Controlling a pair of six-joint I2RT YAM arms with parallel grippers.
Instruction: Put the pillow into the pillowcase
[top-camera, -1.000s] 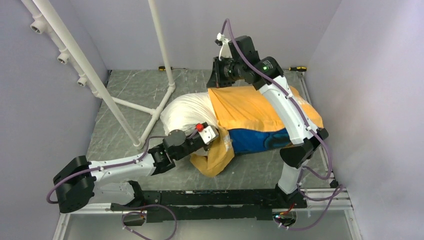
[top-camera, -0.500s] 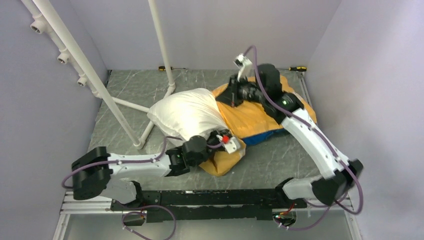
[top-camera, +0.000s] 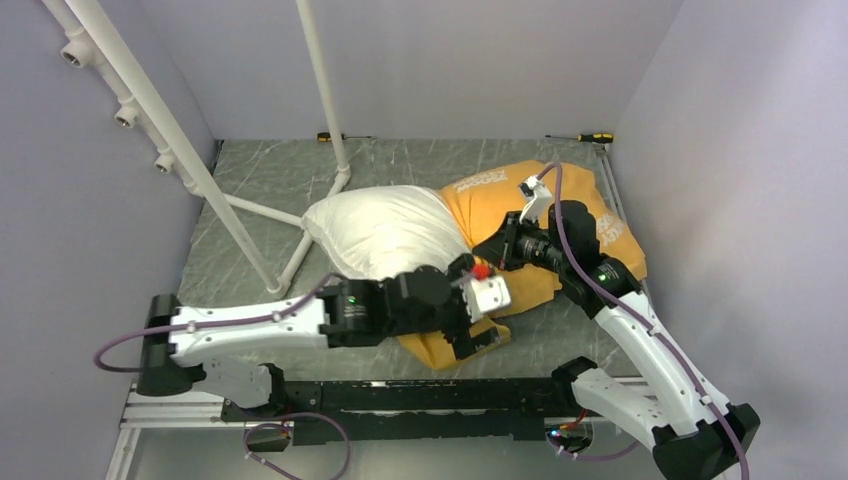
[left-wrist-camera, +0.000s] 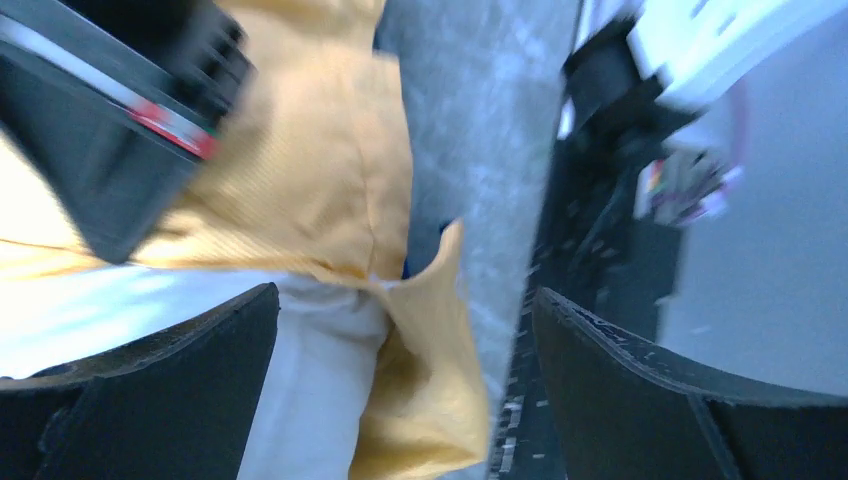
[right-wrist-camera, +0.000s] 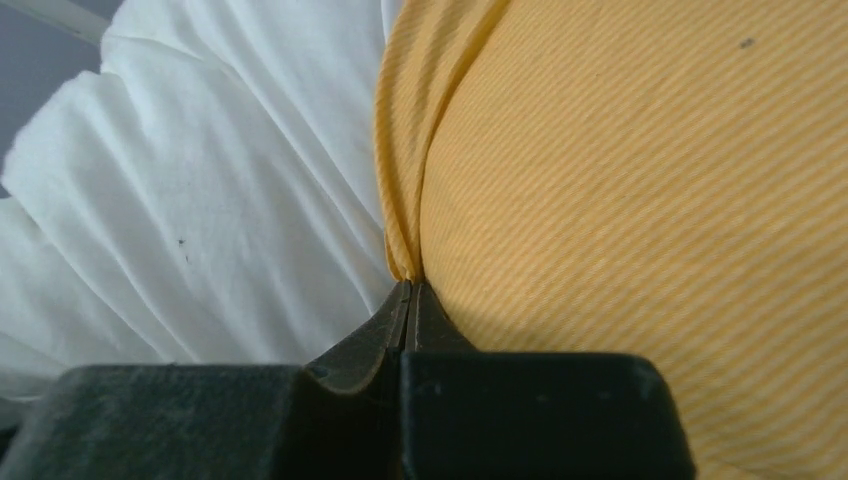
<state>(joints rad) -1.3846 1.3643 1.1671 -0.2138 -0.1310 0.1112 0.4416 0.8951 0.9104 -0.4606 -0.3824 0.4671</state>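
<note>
The pillowcase's hem should stay free to slide over the pillow, so my left gripper needs to grab it next by a fold of its bare white part (top-camera: 390, 240) (left-wrist-camera: 310, 370).
The white pillow (top-camera: 378, 228) lies mid-table with its right end inside the yellow-orange pillowcase (top-camera: 505, 198), whose white lettering faces up. My right gripper (top-camera: 490, 248) is shut on the case's hem (right-wrist-camera: 405, 262), right where yellow cloth meets the pillow (right-wrist-camera: 200, 210). My left gripper (top-camera: 476, 338) hangs open over the near corner of the case. In the left wrist view its fingers (left-wrist-camera: 150, 370) stand wide apart, with a loose flap of the pillowcase (left-wrist-camera: 430, 390) and white pillow fabric (left-wrist-camera: 310, 390) between them, ungripped.
A white pipe frame (top-camera: 262, 214) stands on the left of the table, its foot close to the pillow. Two screwdrivers (top-camera: 330, 136) (top-camera: 590, 137) lie along the back wall. The black base rail (top-camera: 430, 395) runs along the near edge. Walls close in both sides.
My left gripper has opened and let go of the case's flap while reaching right. The right arm swung down toward the front, still pinching the hem; the blue side is no longer visible.
</note>
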